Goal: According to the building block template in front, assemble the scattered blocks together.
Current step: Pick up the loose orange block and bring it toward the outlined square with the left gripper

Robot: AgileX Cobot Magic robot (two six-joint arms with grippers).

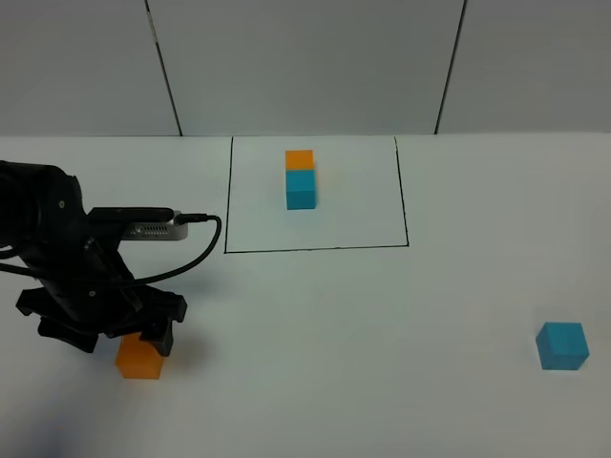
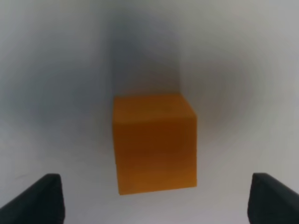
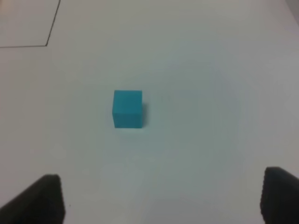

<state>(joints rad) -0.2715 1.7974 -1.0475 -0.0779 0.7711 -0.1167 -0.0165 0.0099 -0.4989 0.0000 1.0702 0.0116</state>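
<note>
The robot's left gripper needs to pick up the scattered orange cube [image 1: 139,359] by its opposite sides next, and then the robot needs to assemble the blocks like the template [image 1: 301,176].
The building block template [image 1: 301,176] is an orange cube joined to a cyan cube inside a black-lined rectangle at the back middle. The scattered orange cube [image 1: 139,359] lies at the front left. My left gripper [image 1: 129,336] hovers just over it, open. In the left wrist view the orange cube [image 2: 154,142] lies between and ahead of the two spread fingertips [image 2: 44,200], untouched. The scattered cyan cube [image 1: 561,345] lies at the front right. In the right wrist view the cyan cube [image 3: 127,108] lies well ahead of my open right gripper [image 3: 159,200]. The right arm is out of the exterior high view.
The white table [image 1: 363,363] carries only the cubes and the black frame line [image 1: 315,248]. A corner of that line shows in the right wrist view [image 3: 46,45]. A grey panelled wall [image 1: 305,57] stands behind. The left arm's cable [image 1: 205,239] loops beside the frame.
</note>
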